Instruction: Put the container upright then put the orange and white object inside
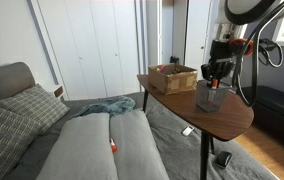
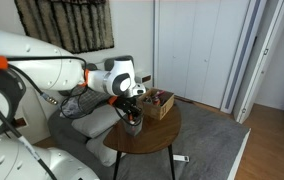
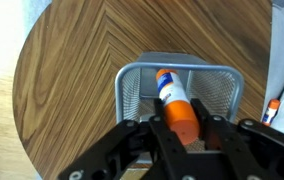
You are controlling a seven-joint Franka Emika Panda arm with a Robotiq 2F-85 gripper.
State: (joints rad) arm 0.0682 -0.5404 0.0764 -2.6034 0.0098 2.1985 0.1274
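The glue stick's lower end is within the container's rim, so I should open my gripper now, and the glue stick would end up inside the grey mesh container (image 3: 132, 88).
The grey mesh container (image 3: 132, 88) stands upright on the round wooden table (image 3: 72, 70). It also shows in both exterior views (image 1: 210, 97) (image 2: 132, 124). My gripper (image 3: 186, 130) is right above it, pointing down, and is shut on the orange and white object (image 3: 172, 92). This is a glue stick with an orange end between my fingers and a white part lower down. Its lower end reaches inside the container's rim. In the exterior views my gripper (image 1: 218, 72) (image 2: 132, 106) hides only the top end of the glue stick.
A shallow brown open box (image 1: 172, 77) (image 2: 160, 103) stands on the table beside the container. A grey sofa (image 1: 92, 145) with cushions lies next to the table, with a small orange item (image 1: 112, 147) on its seat. The table edge is close to the container.
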